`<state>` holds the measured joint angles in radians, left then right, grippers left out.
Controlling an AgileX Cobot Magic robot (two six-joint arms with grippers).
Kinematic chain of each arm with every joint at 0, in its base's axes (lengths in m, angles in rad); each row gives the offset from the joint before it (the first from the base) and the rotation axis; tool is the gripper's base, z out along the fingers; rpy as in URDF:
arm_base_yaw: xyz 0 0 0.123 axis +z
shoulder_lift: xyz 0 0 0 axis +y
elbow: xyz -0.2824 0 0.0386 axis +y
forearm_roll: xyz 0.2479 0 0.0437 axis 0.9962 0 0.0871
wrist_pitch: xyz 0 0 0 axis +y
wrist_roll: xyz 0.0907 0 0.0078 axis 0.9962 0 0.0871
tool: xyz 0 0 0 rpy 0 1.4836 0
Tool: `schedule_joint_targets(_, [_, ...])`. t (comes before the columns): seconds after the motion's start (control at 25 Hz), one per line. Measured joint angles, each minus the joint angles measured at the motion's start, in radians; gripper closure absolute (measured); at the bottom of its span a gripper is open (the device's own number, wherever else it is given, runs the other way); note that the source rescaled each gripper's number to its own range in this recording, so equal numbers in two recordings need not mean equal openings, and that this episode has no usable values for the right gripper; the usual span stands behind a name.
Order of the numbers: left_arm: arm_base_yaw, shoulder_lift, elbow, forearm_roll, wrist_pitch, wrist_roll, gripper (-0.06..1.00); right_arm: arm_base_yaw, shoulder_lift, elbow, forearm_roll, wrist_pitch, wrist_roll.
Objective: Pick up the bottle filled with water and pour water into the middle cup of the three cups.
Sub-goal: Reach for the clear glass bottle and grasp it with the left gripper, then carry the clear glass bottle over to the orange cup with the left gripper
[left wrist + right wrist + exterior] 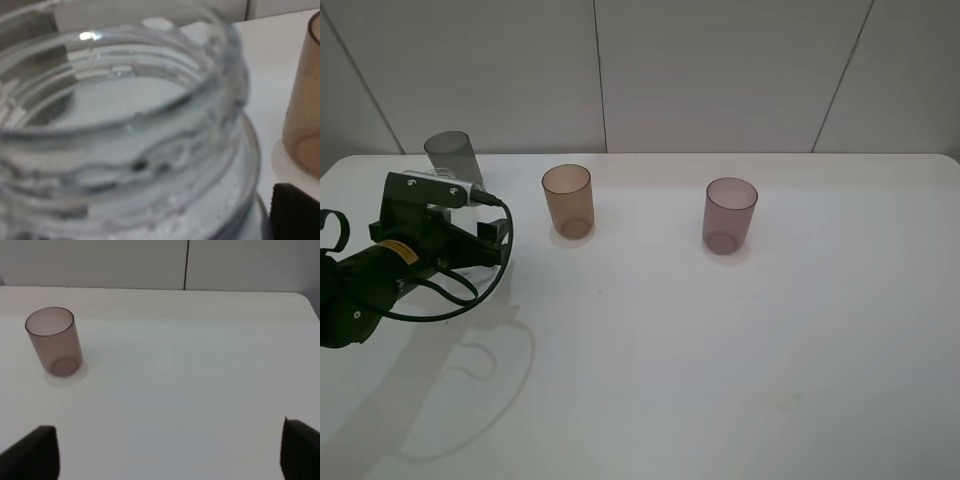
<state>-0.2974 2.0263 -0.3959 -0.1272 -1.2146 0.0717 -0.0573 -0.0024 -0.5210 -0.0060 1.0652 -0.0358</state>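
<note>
My left gripper has to pour water into the middle cup, so next it needs to pick up the clear bottle by its body below the threaded neck [195,210].
The clear bottle [125,130] fills the left wrist view, its open threaded neck very close to the camera. My left gripper [485,245] sits around it at the table's left, and one black fingertip [295,212] shows beside the bottle. In the exterior view the arm partly hides the bottle. The amber-brown middle cup [567,200] stands upright just right of this gripper and also shows in the left wrist view [305,100]. The smoky grey cup [453,155] stands behind the left arm. The mauve-purple cup [730,214] stands to the right. My right gripper [170,447] is open and empty.
The mauve-purple cup [54,341] is the only object in the right wrist view, ahead of that gripper. The white table [720,350] ends at a panelled wall [720,70] behind the cups. The right arm is out of the exterior view.
</note>
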Motion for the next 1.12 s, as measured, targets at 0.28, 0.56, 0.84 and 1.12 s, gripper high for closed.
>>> schedule_joint_targets(0.28, [0.000, 0.019, 0.000, 0.000, 0.000, 0.000, -0.04, 0.000, 0.000, 0.000, 0.000, 0.000, 0.000])
schedule_joint_targets(0.56, [0.000, 0.019, 0.000, -0.012, -0.001, 0.000, 0.93, 0.000, 0.000, 0.000, 0.000, 0.000, 0.000])
schedule_joint_targets(0.84, [0.000, 0.021, 0.000, 0.001, -0.002, 0.000, 0.93, 0.000, 0.000, 0.000, 0.000, 0.000, 0.000])
schedule_joint_targets(1.12, [0.000, 0.021, 0.000, 0.001, -0.002, -0.004, 0.93, 0.000, 0.000, 0.000, 0.000, 0.000, 0.000])
